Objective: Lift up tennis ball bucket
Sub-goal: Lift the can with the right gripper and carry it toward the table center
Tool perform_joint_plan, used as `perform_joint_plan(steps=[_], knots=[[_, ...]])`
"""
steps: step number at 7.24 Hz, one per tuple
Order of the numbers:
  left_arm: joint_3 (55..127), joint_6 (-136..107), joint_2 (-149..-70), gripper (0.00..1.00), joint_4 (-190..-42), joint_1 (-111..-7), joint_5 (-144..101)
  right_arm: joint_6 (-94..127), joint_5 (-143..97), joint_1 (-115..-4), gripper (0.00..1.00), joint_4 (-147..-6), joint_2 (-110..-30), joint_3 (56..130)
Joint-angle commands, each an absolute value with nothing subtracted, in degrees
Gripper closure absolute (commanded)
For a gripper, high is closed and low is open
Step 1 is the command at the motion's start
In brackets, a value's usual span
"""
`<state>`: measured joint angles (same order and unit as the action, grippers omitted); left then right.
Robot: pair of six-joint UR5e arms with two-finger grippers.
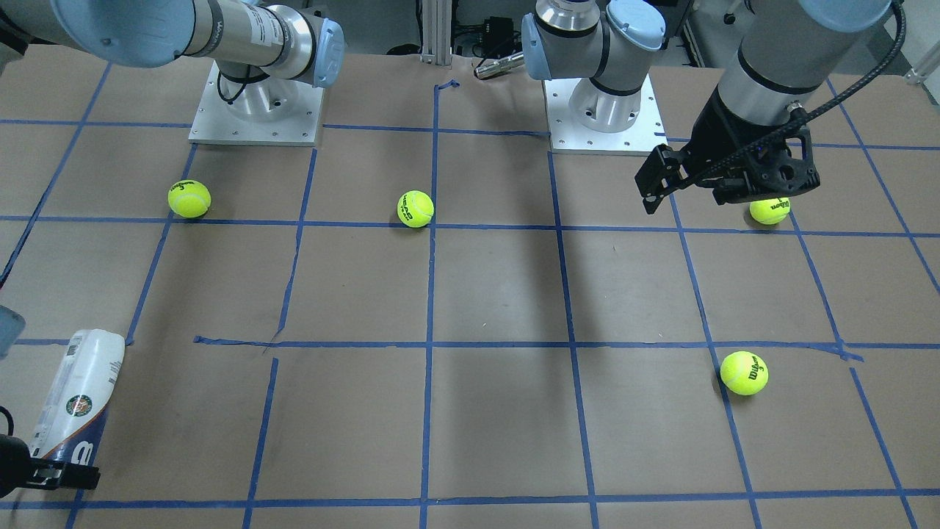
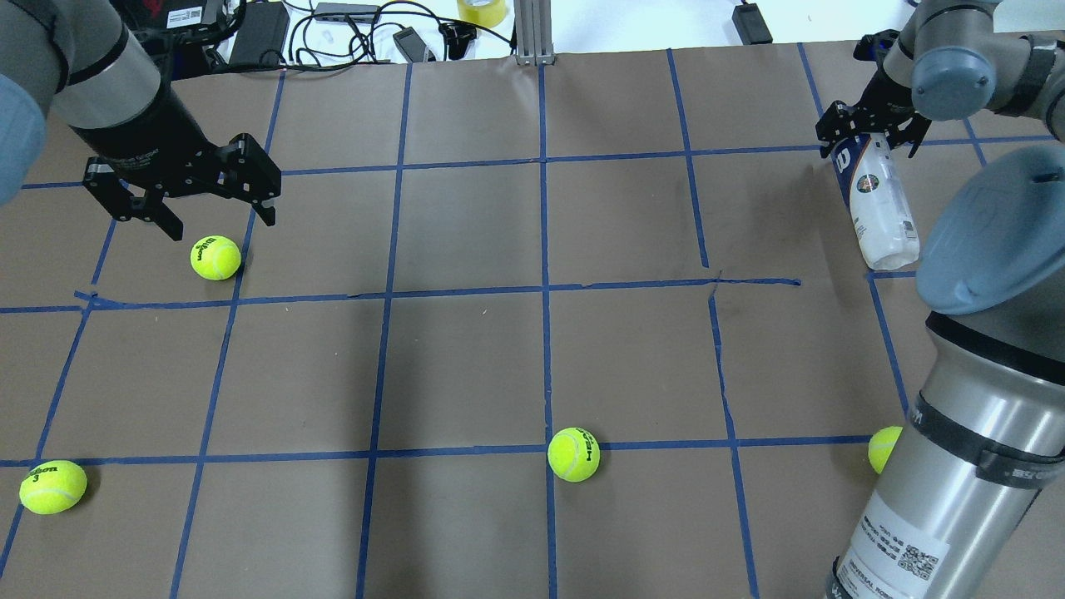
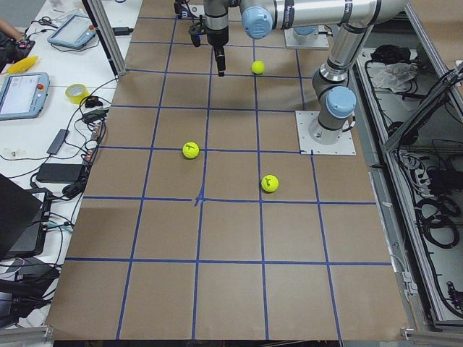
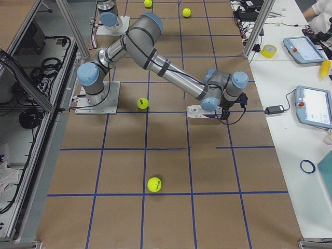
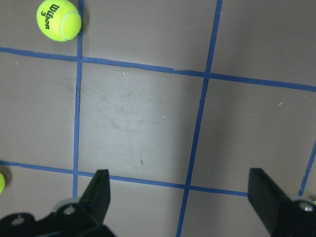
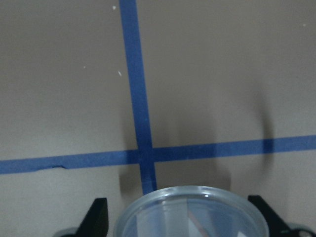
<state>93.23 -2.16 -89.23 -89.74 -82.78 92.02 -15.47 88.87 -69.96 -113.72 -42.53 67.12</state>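
Observation:
I should next use my right gripper to grip the tennis ball bucket (image 1: 84, 379) by its navy end (image 1: 72, 441), so that I can lift the bucket up.
The tennis ball bucket (image 2: 882, 208) is a slim clear tube with a white and navy label. It lies on its side on the brown table at the far right and also shows in the front view (image 1: 81, 397). My right gripper (image 2: 869, 143) is open at the tube's far navy end, one finger on each side. In the right wrist view the tube's round rim (image 6: 192, 212) sits between the spread fingers (image 6: 98, 217). My left gripper (image 2: 223, 223) is open and empty, hovering just beyond a tennis ball (image 2: 215, 257).
Other tennis balls lie at the near left (image 2: 52, 487), near middle (image 2: 573, 454) and near right (image 2: 884, 449), the last partly behind the right arm. Blue tape lines grid the table. Cables and devices (image 2: 333, 25) lie past the far edge.

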Motion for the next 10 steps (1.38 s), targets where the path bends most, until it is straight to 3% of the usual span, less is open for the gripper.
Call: perform_joint_plan(steps=[1,3,5,6,7,9,10], knots=[[93.51,-2.11,-89.21,0.00,-89.74,-82.71,92.11,-16.08,89.39,-69.96,0.28,-113.21,-43.06,67.15],[93.43,-2.11,-89.21,0.00,-89.74,-82.71,92.02,-18.53,89.38,-70.14,0.47,-109.79,-44.46,67.15],[93.43,-2.11,-89.21,0.00,-89.74,-82.71,92.11,-25.35,88.78,-71.97,0.48,-106.46,-50.24,67.50],[93.25,-2.02,-89.21,0.00,-89.74,-82.62,92.11,-26.79,89.29,-76.07,0.62,-105.65,-53.93,68.54],[92.99,-2.02,-89.21,0.00,-89.56,-82.53,92.02,-28.29,89.47,-81.42,0.62,-105.64,-57.18,70.38],[92.99,-2.02,-89.12,0.00,-89.65,-82.00,92.02,-36.68,89.47,-90.31,0.76,-108.62,-59.49,74.34],[92.99,-2.02,-89.12,0.00,-89.56,-82.00,92.02,-40.04,92.43,-93.66,0.76,-111.59,-61.16,76.62]])
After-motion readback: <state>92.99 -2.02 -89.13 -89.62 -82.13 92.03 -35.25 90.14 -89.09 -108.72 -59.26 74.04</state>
